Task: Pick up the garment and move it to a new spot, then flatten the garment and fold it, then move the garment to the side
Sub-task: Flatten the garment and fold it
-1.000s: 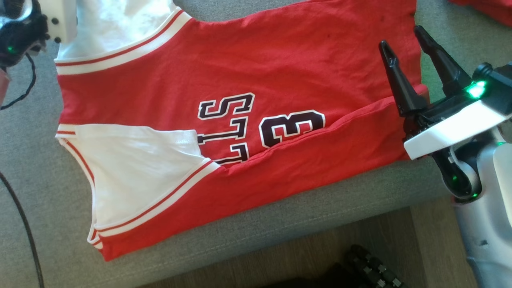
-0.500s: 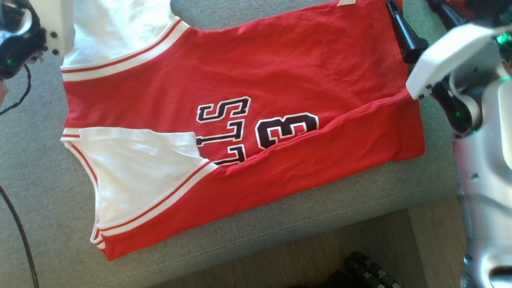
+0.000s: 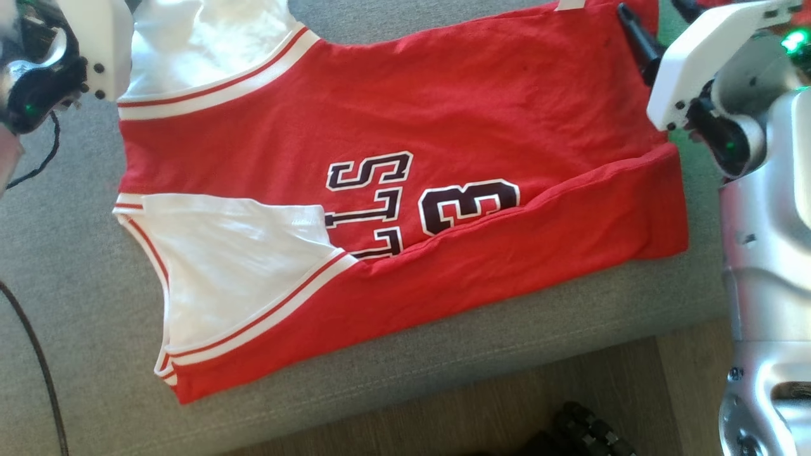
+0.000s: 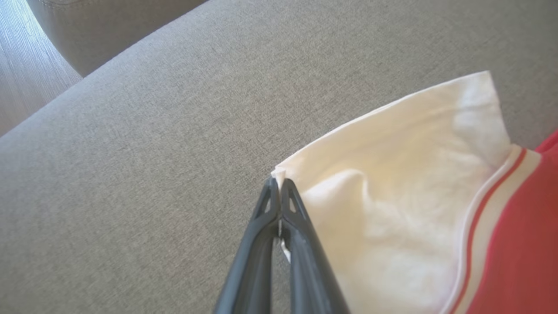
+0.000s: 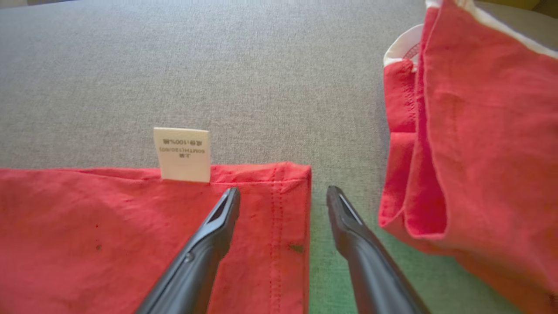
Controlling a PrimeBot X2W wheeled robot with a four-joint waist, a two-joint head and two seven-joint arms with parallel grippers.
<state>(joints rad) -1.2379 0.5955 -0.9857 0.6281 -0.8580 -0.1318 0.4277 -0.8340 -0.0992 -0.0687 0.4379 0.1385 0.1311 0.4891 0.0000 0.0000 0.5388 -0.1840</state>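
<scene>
I should next grab the hem corner beside the white label with my right gripper, to fold the red jersey's open long edge over the jersey's lettering [image 3: 380,194].
The garment [image 3: 443,120] is a red jersey with white side panels and dark lettering, lying spread on the grey cushion [image 3: 76,285] with its near long edge folded over. My left gripper [image 4: 277,185] is shut on the corner of the far white panel [image 4: 392,196]; its wrist housing [image 3: 95,44] sits at the head view's upper left. My right gripper [image 5: 283,194] is open, one finger over the garment's far right hem corner [image 5: 287,209], the other over bare cushion. A white label [image 5: 183,153] sticks out of the hem beside it. The right gripper [image 3: 656,19] holds nothing.
A second red cloth [image 5: 479,131] lies bunched just right of the right gripper. The cushion's front edge drops to a wooden floor [image 3: 507,405], where a dark object [image 3: 583,430] sits. A black cable [image 3: 38,367] runs along the cushion's left.
My right gripper has shifted a few centimetres and come down slightly by the garment's far right corner. The head view has shifted slightly. The left gripper still holds the white corner.
</scene>
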